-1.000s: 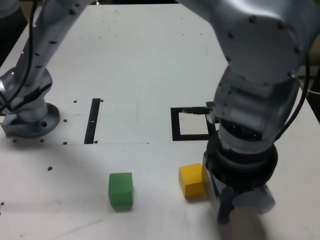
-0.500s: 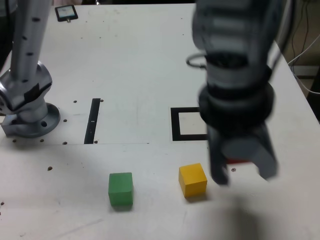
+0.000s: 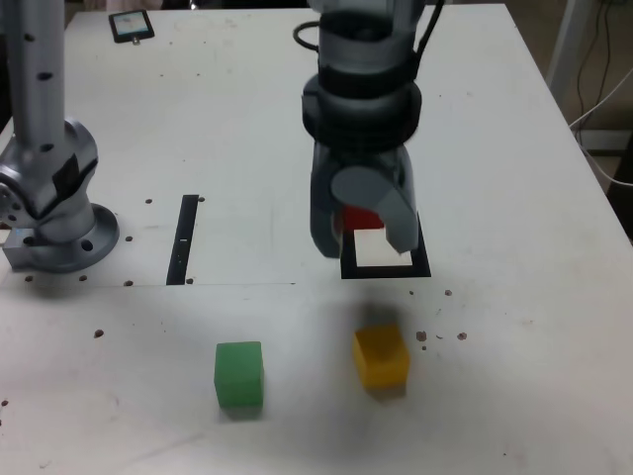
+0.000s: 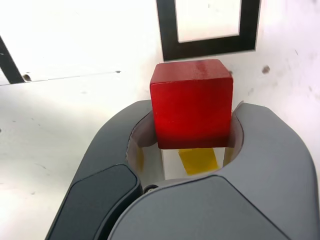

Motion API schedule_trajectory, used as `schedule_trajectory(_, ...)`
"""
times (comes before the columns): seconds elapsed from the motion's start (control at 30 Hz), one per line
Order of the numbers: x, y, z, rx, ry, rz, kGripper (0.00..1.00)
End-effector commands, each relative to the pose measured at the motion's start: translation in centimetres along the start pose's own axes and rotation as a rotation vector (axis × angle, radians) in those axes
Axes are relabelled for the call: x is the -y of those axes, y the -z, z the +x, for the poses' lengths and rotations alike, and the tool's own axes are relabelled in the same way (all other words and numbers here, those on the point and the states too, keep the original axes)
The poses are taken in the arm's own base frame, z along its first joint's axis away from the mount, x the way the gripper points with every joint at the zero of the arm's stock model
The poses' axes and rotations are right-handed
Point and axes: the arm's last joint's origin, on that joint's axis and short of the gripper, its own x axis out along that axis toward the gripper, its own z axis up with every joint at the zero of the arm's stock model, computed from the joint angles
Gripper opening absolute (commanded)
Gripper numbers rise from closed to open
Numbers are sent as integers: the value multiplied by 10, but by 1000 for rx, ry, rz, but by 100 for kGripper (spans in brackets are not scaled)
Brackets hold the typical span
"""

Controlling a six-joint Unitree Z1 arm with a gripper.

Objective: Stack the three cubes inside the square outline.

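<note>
The red cube (image 3: 360, 218) hangs above the near edge of the square outline. I need to lower it before I open my gripper.
My gripper (image 3: 362, 233) is shut on the red cube (image 3: 360, 218) and holds it in the air, where it hides the far-left part of the black square outline (image 3: 422, 267) in the exterior view. The wrist view shows the red cube (image 4: 192, 104) clamped between the two grey jaws, with the square outline (image 4: 169, 35) beyond it and a patch of the yellow cube (image 4: 198, 160) underneath. On the table the yellow cube (image 3: 381, 357) lies in front of the outline. The green cube (image 3: 239, 375) lies further toward the exterior view's left.
The arm's base (image 3: 54, 213) stands at the exterior view's left edge. A narrow black strip (image 3: 184, 238) runs between the base and the outline. A small dark device (image 3: 131, 25) lies at the table's far edge. Small dark specks (image 3: 440, 334) dot the table near the yellow cube.
The gripper has risen from the table beside the yellow cube, carrying the red cube, and has swung away from the camera and to the exterior view's left, over the outline.
</note>
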Motion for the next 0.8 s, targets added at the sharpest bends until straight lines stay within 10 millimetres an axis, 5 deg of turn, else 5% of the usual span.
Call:
schedule_trajectory(0.0, -3, -1, 2, -10, 9, -4, 20)
schedule_trajectory(0.43, 0, -40, 38, -54, 3, 28, 23)
schedule_trajectory(0.77, -24, -46, 52, -89, -6, -1, 23)
